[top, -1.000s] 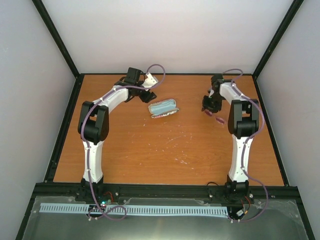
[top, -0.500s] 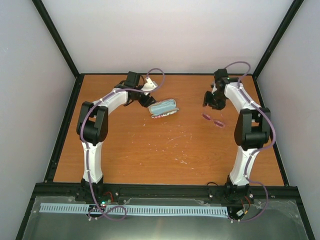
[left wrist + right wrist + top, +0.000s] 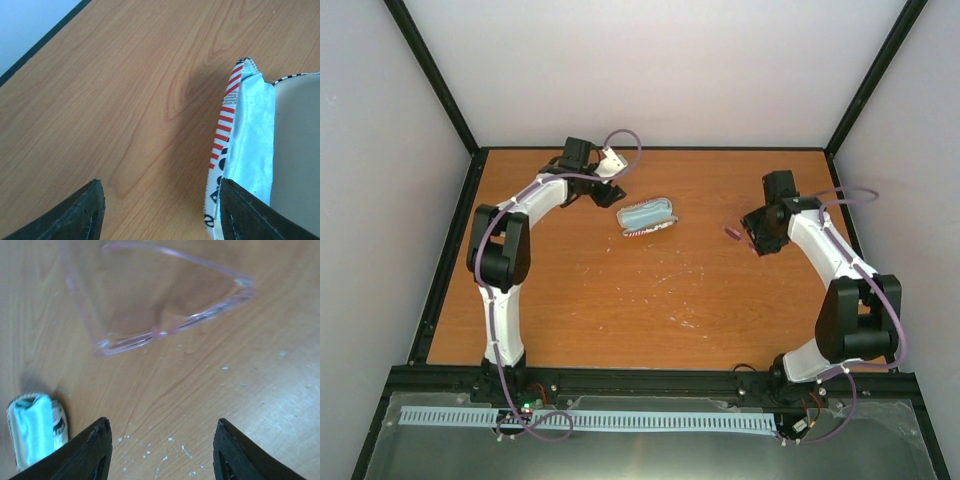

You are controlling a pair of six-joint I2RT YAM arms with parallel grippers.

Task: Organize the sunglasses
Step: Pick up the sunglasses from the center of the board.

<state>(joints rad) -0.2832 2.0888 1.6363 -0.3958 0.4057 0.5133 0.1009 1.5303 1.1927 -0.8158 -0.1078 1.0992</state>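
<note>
Next, my right gripper takes hold of the pink sunglasses (image 3: 160,305) by their bridge (image 3: 159,333), so both lens ends stay free to go into the case.
An open glasses case (image 3: 648,216) with a pale blue lining and a red-striped, patterned outside lies at the table's back middle. In the left wrist view the case (image 3: 245,145) is at the right, beside my right finger. My left gripper (image 3: 603,192) is open and empty, just left of the case. Pink clear sunglasses (image 3: 740,236) lie on the table at the right. In the right wrist view the sunglasses (image 3: 160,305) are unfolded, ahead of my fingers. My right gripper (image 3: 756,230) is open and empty, right over them.
The wooden table (image 3: 650,300) has black rails along its edges and white scuff marks near the middle. Grey walls close in the back and sides. The case's end shows at lower left in the right wrist view (image 3: 35,432).
My right arm has swung right and toward the front, and its gripper now sits over the sunglasses. My left gripper has shifted slightly left, staying beside the case.
</note>
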